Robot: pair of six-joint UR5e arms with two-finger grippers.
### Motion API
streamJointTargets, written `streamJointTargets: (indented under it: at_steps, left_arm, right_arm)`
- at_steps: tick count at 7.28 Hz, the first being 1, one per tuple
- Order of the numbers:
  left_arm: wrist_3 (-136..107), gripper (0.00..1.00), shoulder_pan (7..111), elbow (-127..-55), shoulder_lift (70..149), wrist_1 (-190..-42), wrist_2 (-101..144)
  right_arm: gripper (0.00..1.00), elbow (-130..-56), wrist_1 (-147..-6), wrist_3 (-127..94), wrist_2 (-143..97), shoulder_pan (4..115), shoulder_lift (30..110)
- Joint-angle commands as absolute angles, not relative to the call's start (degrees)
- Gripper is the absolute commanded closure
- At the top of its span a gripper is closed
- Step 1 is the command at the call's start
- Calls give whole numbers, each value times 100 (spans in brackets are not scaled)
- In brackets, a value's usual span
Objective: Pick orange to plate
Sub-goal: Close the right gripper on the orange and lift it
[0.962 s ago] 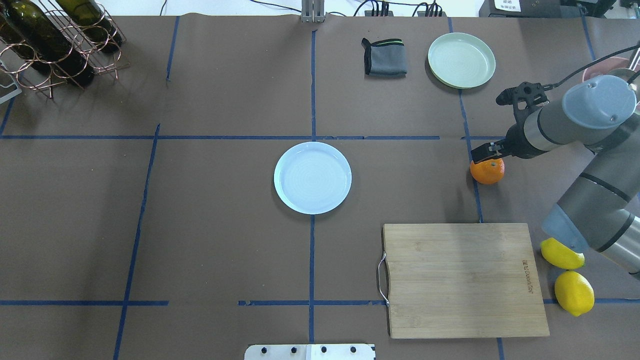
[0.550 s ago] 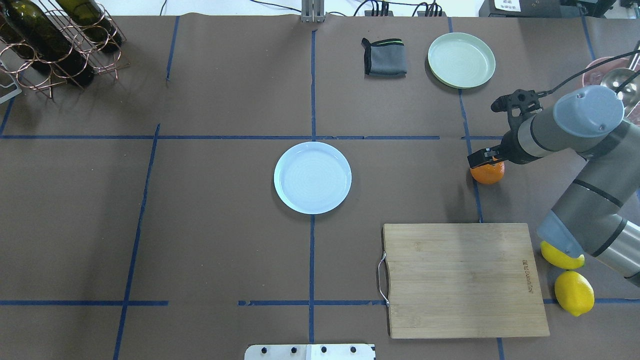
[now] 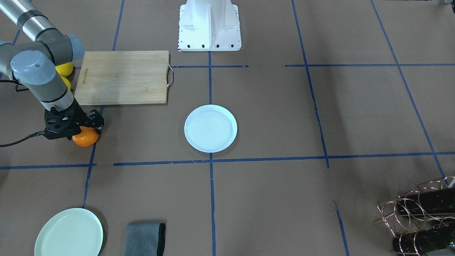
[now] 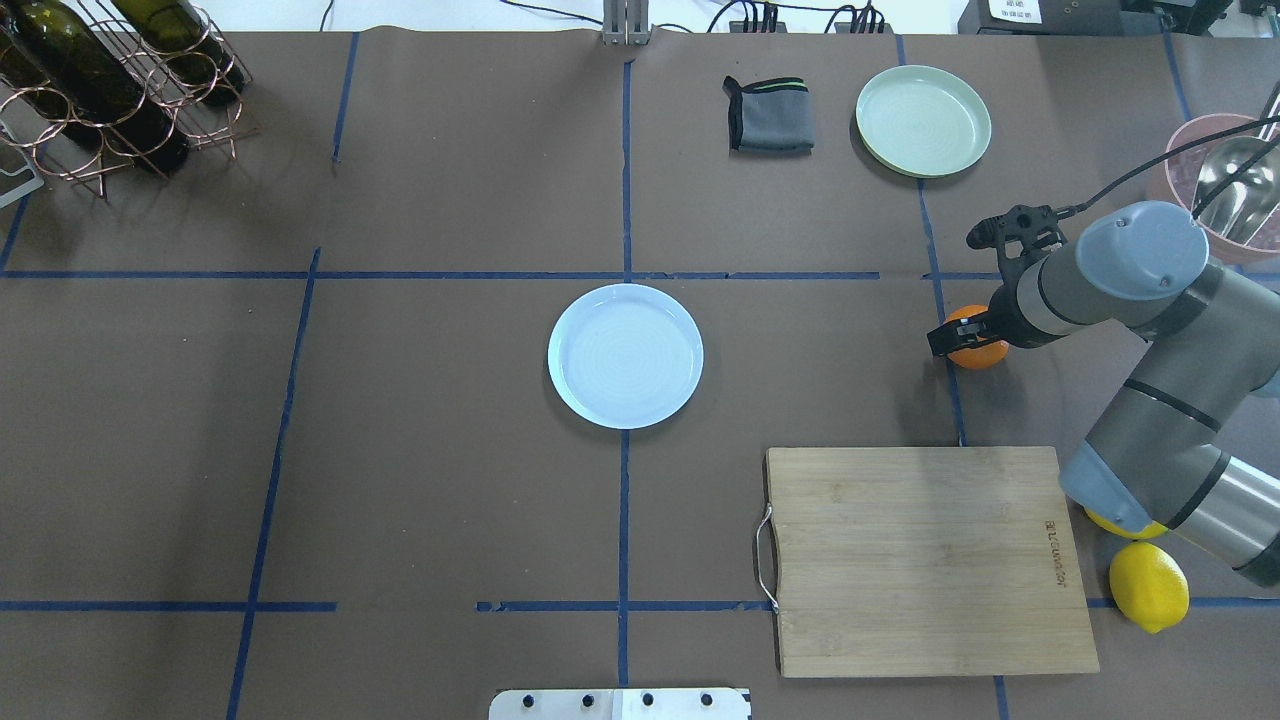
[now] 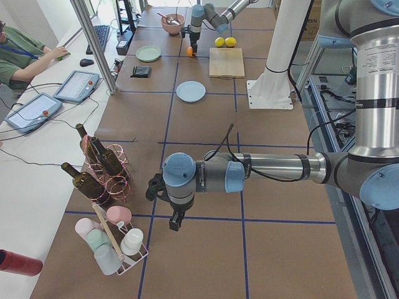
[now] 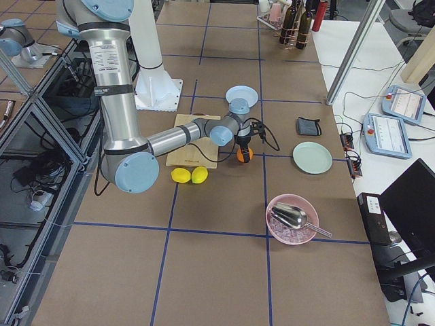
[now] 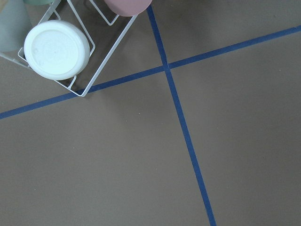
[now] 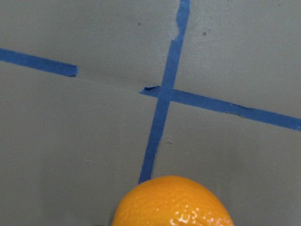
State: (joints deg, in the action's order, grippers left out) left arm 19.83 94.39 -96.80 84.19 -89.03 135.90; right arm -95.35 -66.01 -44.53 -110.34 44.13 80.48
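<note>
I should grab the orange by its round sides with my right gripper next, so that I can put it on the white plate (image 3: pixel 210 128).
The orange (image 4: pixel 984 350) sits on the brown table on a blue tape line, right of centre; it also fills the bottom of the right wrist view (image 8: pixel 171 202). My right gripper (image 4: pixel 962 336) is lowered over it, open, one black finger on its left side and the other hidden behind the fruit. From the front the gripper (image 3: pixel 84 128) covers the orange's top (image 3: pixel 85 138). The white, faintly bluish plate (image 4: pixel 625 355) lies bare at mid-table, well to the orange's left. My left gripper (image 5: pixel 176 221) hangs far away by a cup rack; I cannot tell its state.
A wooden cutting board (image 4: pixel 930 560) lies near the orange, with two lemons (image 4: pixel 1148 585) to its right under my right arm. A mint plate (image 4: pixel 922 120), grey cloth (image 4: pixel 768 115) and pink bowl with scoop (image 4: pixel 1215 180) stand behind. A wine rack (image 4: pixel 100 90) is far left.
My right gripper has come down and slightly left, from just behind the orange to over and around it. The orange and the plate have stayed put.
</note>
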Motion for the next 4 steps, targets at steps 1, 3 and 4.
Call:
streamJointTargets:
  at_steps: [1,3,4]
  left_arm:
    - [1986,0,9439,-9686,8420,-8903,13588]
    - [1986,0,9439,-9686,8420,-8903,13588]
    - [1986,0,9448,-9686,8420,-8903,13588]
  right_arm:
    - [48,-9492,-6609,-4456,-11039,4368,7893]
    - [98,-9614,-6635,-4500,-11039,4377,7657]
    - [95,-9659,-6845,-5118,-11039,4307,7133]
